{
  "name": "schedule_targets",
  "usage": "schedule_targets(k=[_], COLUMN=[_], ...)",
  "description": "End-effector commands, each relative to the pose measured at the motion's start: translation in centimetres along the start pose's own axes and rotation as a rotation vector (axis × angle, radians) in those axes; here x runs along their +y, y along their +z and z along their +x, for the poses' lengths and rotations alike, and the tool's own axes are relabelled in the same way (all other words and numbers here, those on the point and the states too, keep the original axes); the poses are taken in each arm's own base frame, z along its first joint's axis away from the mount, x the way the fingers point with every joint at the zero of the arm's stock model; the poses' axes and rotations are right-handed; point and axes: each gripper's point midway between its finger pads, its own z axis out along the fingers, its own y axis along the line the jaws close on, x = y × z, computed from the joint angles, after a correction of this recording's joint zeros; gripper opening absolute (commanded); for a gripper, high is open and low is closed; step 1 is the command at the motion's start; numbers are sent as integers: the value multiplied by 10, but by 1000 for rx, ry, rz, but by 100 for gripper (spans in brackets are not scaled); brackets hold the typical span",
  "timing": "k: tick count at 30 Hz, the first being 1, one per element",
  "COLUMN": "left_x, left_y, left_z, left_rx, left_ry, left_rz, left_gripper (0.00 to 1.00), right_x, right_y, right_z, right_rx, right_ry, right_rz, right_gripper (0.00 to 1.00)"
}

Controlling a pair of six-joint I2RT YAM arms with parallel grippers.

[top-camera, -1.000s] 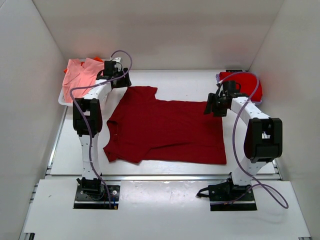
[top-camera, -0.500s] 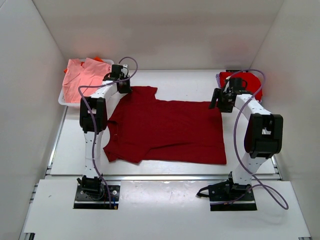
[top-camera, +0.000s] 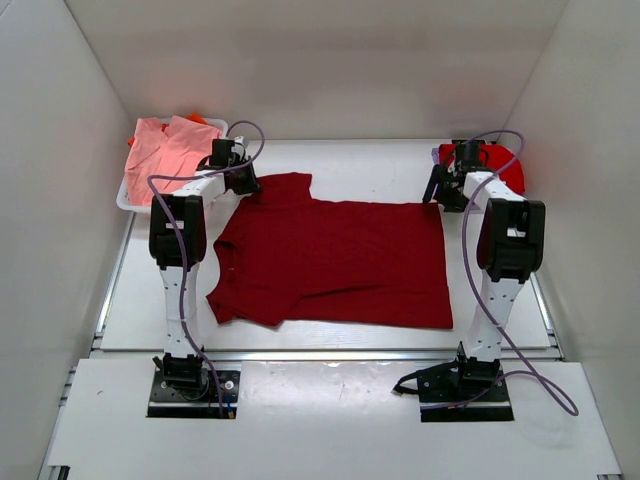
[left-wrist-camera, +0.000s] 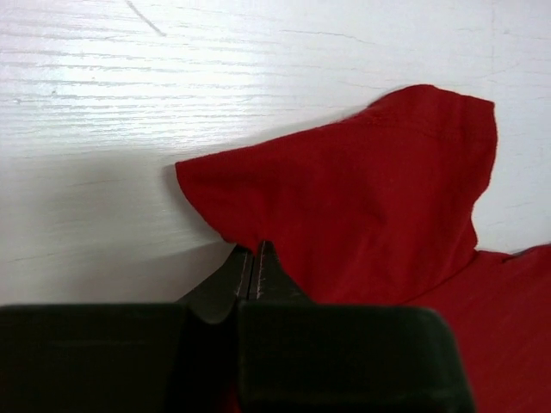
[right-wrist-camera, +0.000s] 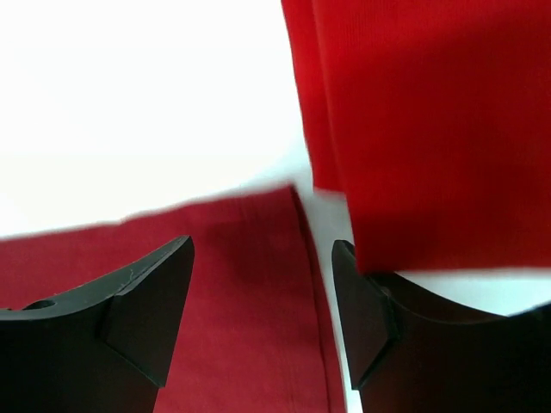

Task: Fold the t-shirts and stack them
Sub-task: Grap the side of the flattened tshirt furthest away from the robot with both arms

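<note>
Next, my right gripper pinches the dark red t-shirt's far corner (top-camera: 435, 207) (right-wrist-camera: 277, 216), opposite the held sleeve, and folds the shirt's far side over evenly.
A dark red t-shirt (top-camera: 330, 260) lies spread flat on the white table. My left gripper (top-camera: 243, 182) is at its far left sleeve (left-wrist-camera: 344, 189). In the left wrist view the left gripper (left-wrist-camera: 255, 249) is shut, pinching the sleeve's near edge. My right gripper (top-camera: 437, 190) hovers at the shirt's far right corner (right-wrist-camera: 250, 284). In the right wrist view the right gripper (right-wrist-camera: 263, 258) is open, with that corner lying between its fingers (right-wrist-camera: 146, 301). A folded bright red t-shirt (top-camera: 495, 165) lies just behind the right gripper.
A white bin (top-camera: 125, 200) at the back left holds pink t-shirts (top-camera: 165, 148). White walls close in the table at the left, right and back. The folded bright red t-shirt (right-wrist-camera: 430, 129) is close beside my right finger.
The left gripper has shut on the sleeve's edge. The right gripper has moved back along the shirt's right side to its far corner, still open.
</note>
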Motion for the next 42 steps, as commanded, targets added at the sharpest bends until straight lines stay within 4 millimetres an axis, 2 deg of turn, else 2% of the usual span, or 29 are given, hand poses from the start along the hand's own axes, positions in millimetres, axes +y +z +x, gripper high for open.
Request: schedule_targets(k=[1,5,9,13,14,16,17,18,22,24,25,27,29,30,32,33,34,35,36,39,40,42], left_x=[-28,-28,-29,-29,-30,-26,-28,-27,-30,-41,-39,-47,-48,-52,-49,-52,-52,-44,-41,-32,-33,-22], left_y=[-29,-30,-35,-36,-39,-38,-42,-41,-57,-76,-77,-97,-110,-122,-129,-142,-147,-144,-149,-161,-167,-170], left_z=[-36,-36,-39,-38,-38,-37,-38,-34,-43,-57,-53,-60,-53,-58,-37,-38,-28,-12,4,23,25,45], left_rx=[-90,-97,-100,-91,-88,-90,-93,-84,-101,-143,-133,-161,-153,-177,-150,-170,-165,-142,-125,-127,-132,-107], left_ry=[14,9,10,2,7,-1,-3,0,-1,23,24,40,42,51,48,62,65,56,61,45,54,43], left_rz=[81,83,85,98,104,101,108,109,125,135,134,142,143,145,137,135,133,119,109,94,92,68], left_gripper=[0,0,0,0,0,0,0,0,0,0,0,0,0,0,0,0,0,0,0,0,0,0], right_x=[5,3,4,4,3,3,3,2,11,14,22,24,32,34,34,32,32,30,27,21,21,15], right_y=[2,14,16,19,20,24,26,25,15,6,-2,-14,-31,-39,-49,-54,-58,-59,-66,-76,-77,-85], right_z=[-21,-14,-5,-12,-11,-18,-14,-22,-33,-39,-40,-49,-48,-44,-41,-35,-34,-19,-14,12,12,30], right_rx=[-35,10,31,39,46,48,72,55,18,-13,-29,-71,-91,-92,-107,-109,-118,-98,-109,-97,-108,-99], right_ry=[8,6,-12,-17,-14,-21,-19,-29,-89,-110,-123,-137,-154,-160,-164,-170,-173,-179,-179,-179,-180,-176], right_rz=[29,40,53,42,43,44,47,48,60,69,61,54,29,24,12,12,6,5,1,-3,-10,-25], right_gripper=[62,56,51,41,33,5,0,0,0,0,0,0,0,0,0,1,1,0,0,0,0,0])
